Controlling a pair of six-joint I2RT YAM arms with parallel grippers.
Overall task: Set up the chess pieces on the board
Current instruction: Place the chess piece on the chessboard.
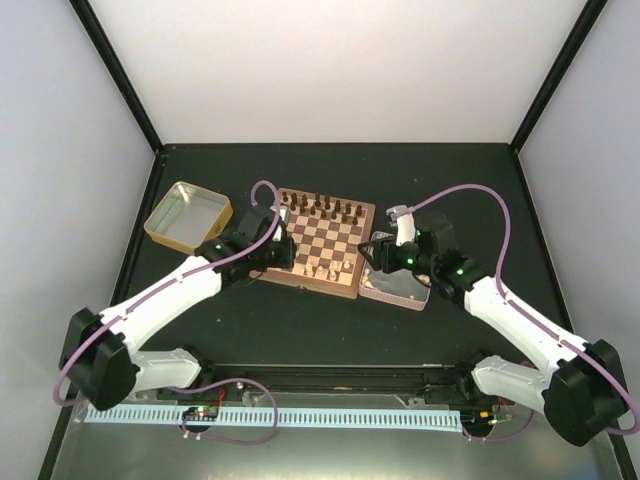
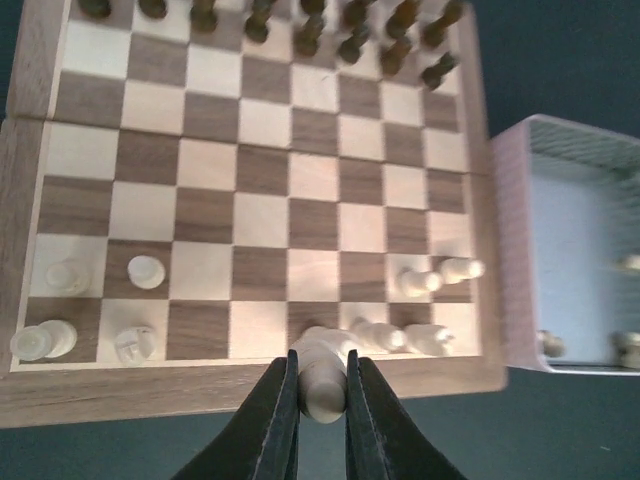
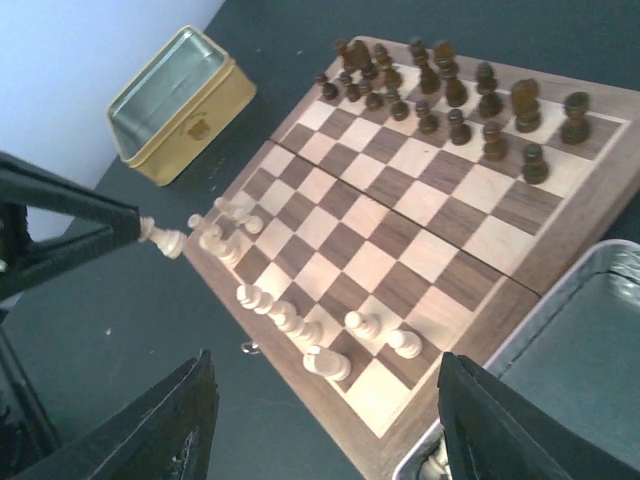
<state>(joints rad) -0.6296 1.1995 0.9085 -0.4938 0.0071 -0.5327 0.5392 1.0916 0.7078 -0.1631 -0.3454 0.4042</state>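
Observation:
My left gripper holds the piece well above the board's near edge, where it would fall, so I should lower it about 10 cm onto the empty light square before opening.
The board (image 1: 322, 240) lies mid-table, dark chessmen on its far rows. Several light tan chess pieces (image 2: 420, 282) stand on its near two rows, also seen in the right wrist view (image 3: 290, 320). My left gripper (image 2: 320, 365) is shut on one tan chess piece (image 2: 326, 392), held over the board's near frame edge, about mid-width. In the right wrist view that held piece (image 3: 165, 241) sticks out of the black left fingers (image 3: 75, 228), just off the board's edge. My right gripper (image 3: 330, 430) is wide open and empty, above the board's near right corner and the tin.
A silver tin (image 1: 398, 288) touches the board's right side, with a few tan pieces inside (image 2: 548, 343). An open yellow tin (image 1: 187, 215) sits left of the board, also seen in the right wrist view (image 3: 175, 100). Black enclosure posts frame the table.

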